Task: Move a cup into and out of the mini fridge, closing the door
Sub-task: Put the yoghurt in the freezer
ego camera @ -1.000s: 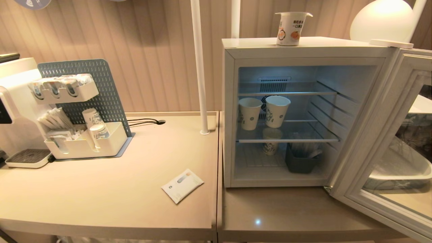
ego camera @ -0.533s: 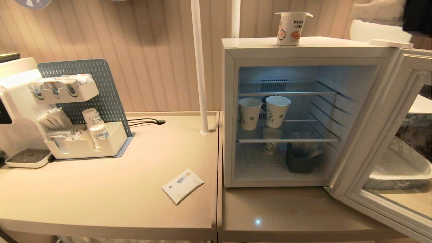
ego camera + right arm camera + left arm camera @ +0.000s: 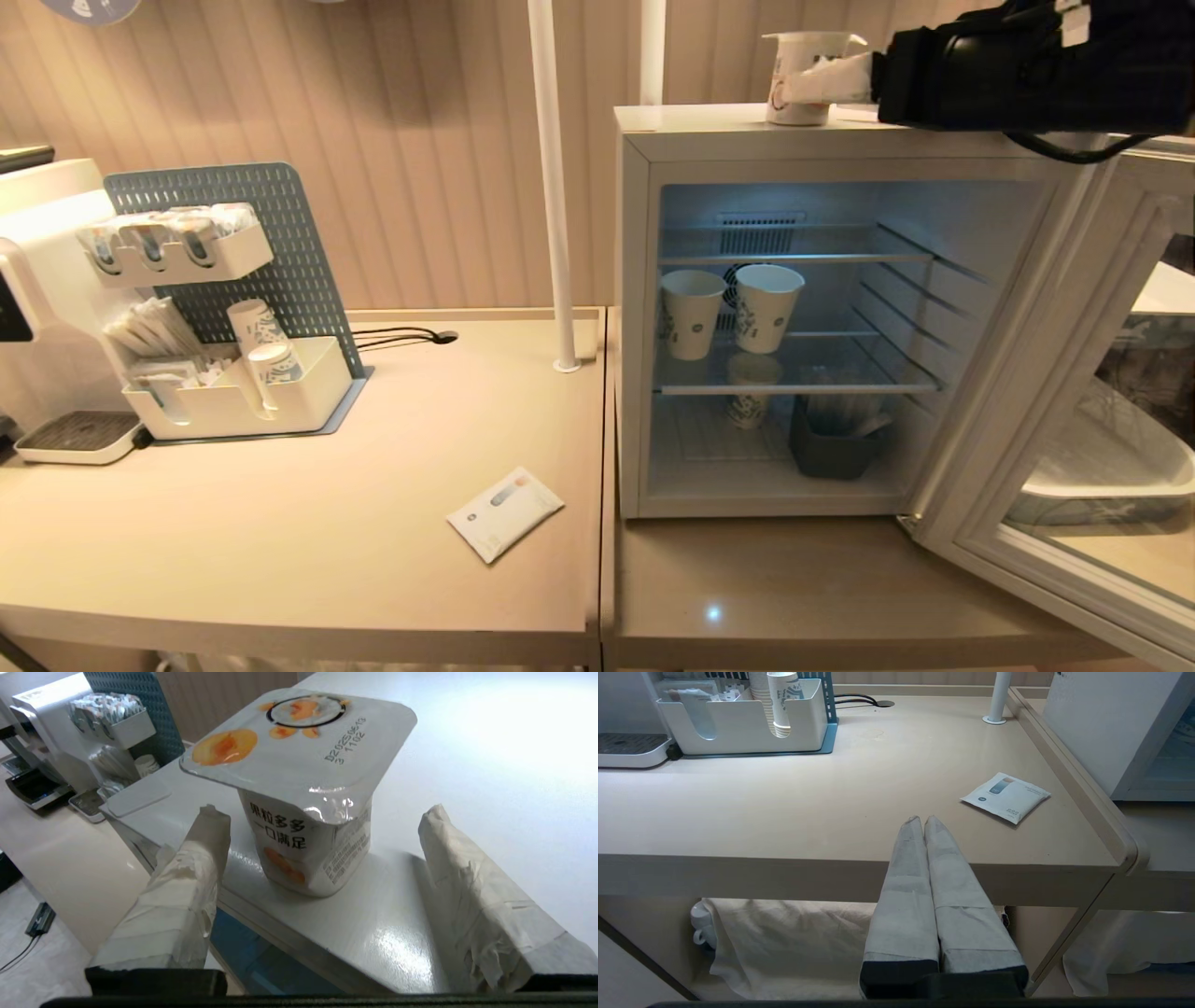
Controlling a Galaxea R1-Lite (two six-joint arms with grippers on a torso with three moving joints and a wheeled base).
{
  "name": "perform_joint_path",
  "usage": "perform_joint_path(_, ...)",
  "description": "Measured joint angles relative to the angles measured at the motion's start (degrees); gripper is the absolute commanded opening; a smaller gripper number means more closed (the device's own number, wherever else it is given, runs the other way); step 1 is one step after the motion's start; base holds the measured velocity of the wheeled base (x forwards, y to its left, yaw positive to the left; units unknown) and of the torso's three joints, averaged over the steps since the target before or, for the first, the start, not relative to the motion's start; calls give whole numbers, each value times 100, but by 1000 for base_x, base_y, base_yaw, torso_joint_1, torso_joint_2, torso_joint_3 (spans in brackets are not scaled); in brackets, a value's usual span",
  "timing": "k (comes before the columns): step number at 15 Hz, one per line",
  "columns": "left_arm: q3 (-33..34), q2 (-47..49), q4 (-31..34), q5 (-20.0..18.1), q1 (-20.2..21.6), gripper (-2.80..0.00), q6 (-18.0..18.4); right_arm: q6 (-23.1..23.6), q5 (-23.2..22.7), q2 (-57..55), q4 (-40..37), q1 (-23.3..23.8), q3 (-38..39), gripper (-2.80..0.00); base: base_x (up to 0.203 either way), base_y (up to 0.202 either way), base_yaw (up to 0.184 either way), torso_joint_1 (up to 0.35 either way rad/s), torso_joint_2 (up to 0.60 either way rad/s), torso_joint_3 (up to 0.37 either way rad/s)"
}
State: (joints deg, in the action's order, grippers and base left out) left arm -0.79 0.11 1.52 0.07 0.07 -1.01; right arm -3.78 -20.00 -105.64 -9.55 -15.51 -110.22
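The robot's right gripper next needs to hold the cup by its body under the foil lid [image 3: 794, 63] [image 3: 305, 843], to move the cup into the fridge.
The cup [image 3: 812, 45], white with an orange fruit picture and a flat foil lid, stands upright on top of the mini fridge [image 3: 635, 327]. My right gripper [image 3: 794, 82] reaches in level from the right. In the right wrist view it is open [image 3: 322, 812], its fingers [image 3: 205, 830] on either side of the cup [image 3: 303, 812] with gaps on both sides. The door [image 3: 1018, 373] hangs wide open to the right. My left gripper [image 3: 923, 820] is shut and empty, parked low at the table's front edge.
Two paper cups [image 3: 691, 313] stand on the fridge's middle shelf, with a dark bin [image 3: 834, 448] below them. A white sachet [image 3: 504, 511] lies on the table. A white organiser [image 3: 233, 392] and a coffee machine [image 3: 37, 280] stand at the left. A white pole [image 3: 551, 187] rises beside the fridge.
My right arm has come into the head view from the upper right and reached the cup on the fridge top. The cup and door have not moved.
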Motion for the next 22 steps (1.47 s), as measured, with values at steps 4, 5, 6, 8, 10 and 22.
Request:
perform_joint_path(4,0,0,-14,-2,-1,-280,-2,11,91,-340,322,-20,-113,0,0,0,0,0,0,0)
perform_joint_path(5,0,0,-12,2,0,-280,-2,15,101,-371,358,-15,-116,0,0,0,0,0,0,0)
perform_joint_path(6,0,0,-14,-2,0,-280,-2,23,101,-394,364,-15,-116,0,0,0,0,0,0,0)
perform_joint_path(8,0,0,-12,0,0,-280,-2,23,99,-428,456,-17,-114,0,0,0,0,0,0,0)
perform_joint_path(10,0,0,-12,0,0,-280,-2,21,96,-433,487,-20,-114,-280,0,0,0,0,0,0)
perform_joint_path(22,2,0,-12,0,0,-280,-2,15,226,253,148,-20,420,-280,0,0,0,0,0,0)
